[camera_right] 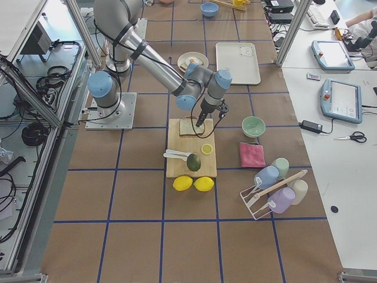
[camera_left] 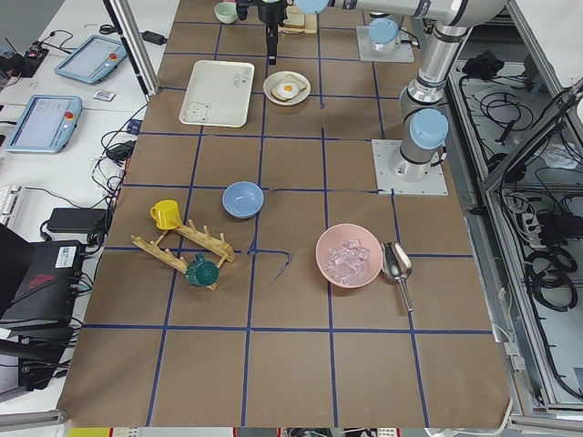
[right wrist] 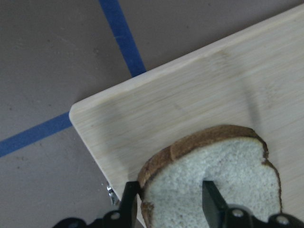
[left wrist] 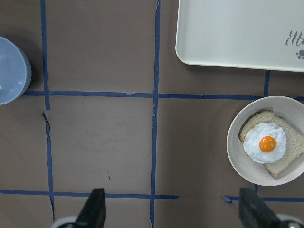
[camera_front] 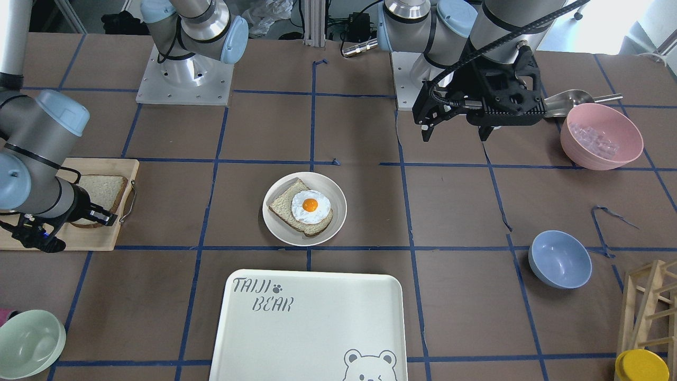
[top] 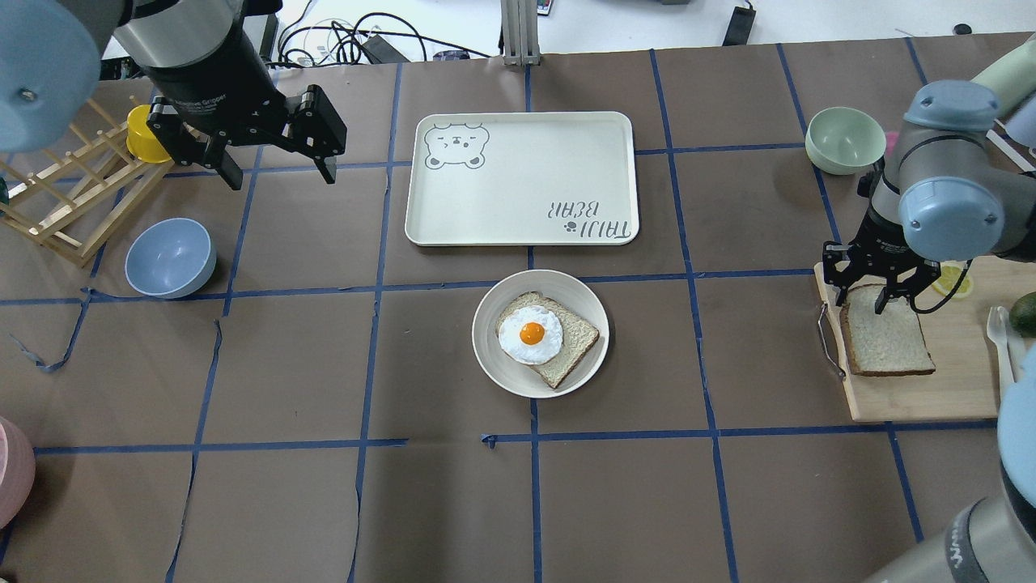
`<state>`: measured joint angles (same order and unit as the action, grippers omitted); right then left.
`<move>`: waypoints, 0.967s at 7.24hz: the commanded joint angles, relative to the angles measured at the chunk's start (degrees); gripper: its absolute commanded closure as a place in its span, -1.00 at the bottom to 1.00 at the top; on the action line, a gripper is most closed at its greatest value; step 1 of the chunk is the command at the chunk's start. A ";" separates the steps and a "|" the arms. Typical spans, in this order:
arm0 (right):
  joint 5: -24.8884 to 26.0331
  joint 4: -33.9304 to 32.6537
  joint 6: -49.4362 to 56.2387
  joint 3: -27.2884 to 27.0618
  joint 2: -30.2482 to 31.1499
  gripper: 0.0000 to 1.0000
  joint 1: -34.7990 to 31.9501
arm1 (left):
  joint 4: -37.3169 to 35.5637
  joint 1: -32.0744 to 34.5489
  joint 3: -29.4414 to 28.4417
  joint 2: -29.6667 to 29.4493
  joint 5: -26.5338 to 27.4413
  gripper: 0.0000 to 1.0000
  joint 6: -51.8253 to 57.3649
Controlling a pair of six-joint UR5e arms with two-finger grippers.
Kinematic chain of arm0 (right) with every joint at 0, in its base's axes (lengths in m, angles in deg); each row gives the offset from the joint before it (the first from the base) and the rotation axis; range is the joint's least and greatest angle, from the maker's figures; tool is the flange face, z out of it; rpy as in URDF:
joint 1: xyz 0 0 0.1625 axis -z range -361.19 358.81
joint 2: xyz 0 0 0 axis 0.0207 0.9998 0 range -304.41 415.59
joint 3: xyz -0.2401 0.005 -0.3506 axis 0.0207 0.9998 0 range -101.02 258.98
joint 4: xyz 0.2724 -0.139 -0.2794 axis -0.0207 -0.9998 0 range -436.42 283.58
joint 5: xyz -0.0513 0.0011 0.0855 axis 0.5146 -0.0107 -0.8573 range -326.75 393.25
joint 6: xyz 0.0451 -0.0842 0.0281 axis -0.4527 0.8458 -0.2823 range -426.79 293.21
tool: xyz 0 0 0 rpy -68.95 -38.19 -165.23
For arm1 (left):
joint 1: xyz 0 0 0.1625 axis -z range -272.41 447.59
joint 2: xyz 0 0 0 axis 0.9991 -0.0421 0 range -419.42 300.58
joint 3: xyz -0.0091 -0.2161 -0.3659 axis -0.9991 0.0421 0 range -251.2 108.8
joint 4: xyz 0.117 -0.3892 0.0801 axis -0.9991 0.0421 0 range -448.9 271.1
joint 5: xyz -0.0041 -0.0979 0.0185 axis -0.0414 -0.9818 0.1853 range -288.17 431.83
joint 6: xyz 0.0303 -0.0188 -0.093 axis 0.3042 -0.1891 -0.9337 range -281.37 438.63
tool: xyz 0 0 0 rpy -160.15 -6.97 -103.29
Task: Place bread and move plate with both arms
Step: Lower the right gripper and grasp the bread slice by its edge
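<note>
My right gripper will next pinch the bread slice by its crust edge [camera_front: 118, 198] [right wrist: 148, 183], where its thin side shows, because the slice is wider than my open fingers.
The plain bread slice [top: 886, 340] lies flat on a wooden cutting board [top: 914, 397] at the table's right end. My right gripper [top: 862, 298] is low over the slice's crust end. In the right wrist view [right wrist: 168, 199] it is open, with one finger beyond the crust and the other over the crumb [right wrist: 213, 166]. The round off-white plate [top: 494, 356] sits mid-table and holds a slice with a fried egg [top: 530, 334]. My left gripper [top: 275, 162] is open and empty, high above the table's left side, well away from the plate [left wrist: 237, 156].
The white TAIJI BEAR tray [top: 522, 178] lies just beyond the plate. A blue bowl [top: 170, 257], a wooden rack [top: 65, 202] and a yellow cup [top: 144, 134] are at the left. A green bowl [top: 844, 139] stands far right. An avocado [top: 1024, 312] lies on the board.
</note>
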<state>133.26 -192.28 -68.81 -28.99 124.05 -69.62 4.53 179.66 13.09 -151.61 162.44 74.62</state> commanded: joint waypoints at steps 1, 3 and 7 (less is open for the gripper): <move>-0.07 -0.76 0.00 0.21 -1.13 -0.12 0.05 | 0.00 0.03 0.00 0.00 0.00 -1.00 -0.03; -0.07 -0.59 -0.09 0.30 -1.05 0.77 0.05 | 0.00 0.03 0.00 0.00 0.00 -1.00 -0.03; -0.16 1.86 0.09 0.48 -0.35 1.00 0.05 | 0.00 -0.05 0.00 0.00 0.00 -1.00 0.06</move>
<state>133.09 -191.66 -68.67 -28.64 123.47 -69.60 4.53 179.67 13.09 -151.61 162.44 74.67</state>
